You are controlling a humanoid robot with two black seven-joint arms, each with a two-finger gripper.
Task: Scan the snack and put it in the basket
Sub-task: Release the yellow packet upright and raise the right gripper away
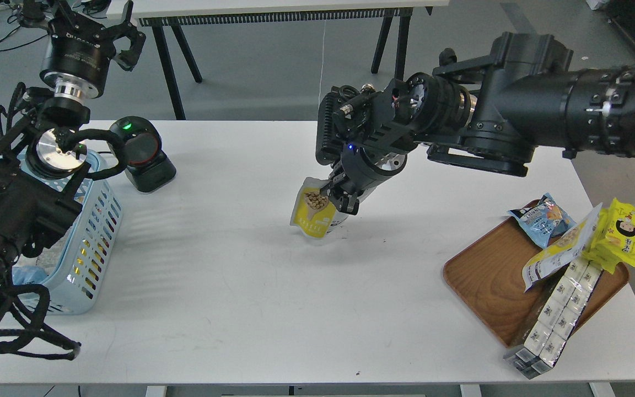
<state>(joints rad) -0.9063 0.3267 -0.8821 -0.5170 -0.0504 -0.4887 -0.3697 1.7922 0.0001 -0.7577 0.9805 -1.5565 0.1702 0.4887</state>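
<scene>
My left gripper is to grab the snack next by its free yellow side edge [300,204], so that the scanner [143,155] can read the snack.
The snack [310,215] is a yellow pouch with a white top and a round picture of brown balls. It hangs just above the white table [251,286] near its middle. My right gripper [335,199] is shut on the pouch's right edge. The light blue basket [89,242] stands at the table's left edge, partly hidden by my left arm. My left gripper [94,25] is open and empty, held high beyond the table's far left edge, well apart from the pouch.
A black scanner [142,153] with a green light stands at the back left, next to the basket. A brown wooden tray [488,281] at the right holds a blue snack bag [542,219], a yellow cartoon-face pack [620,234], another pouch and white boxes.
</scene>
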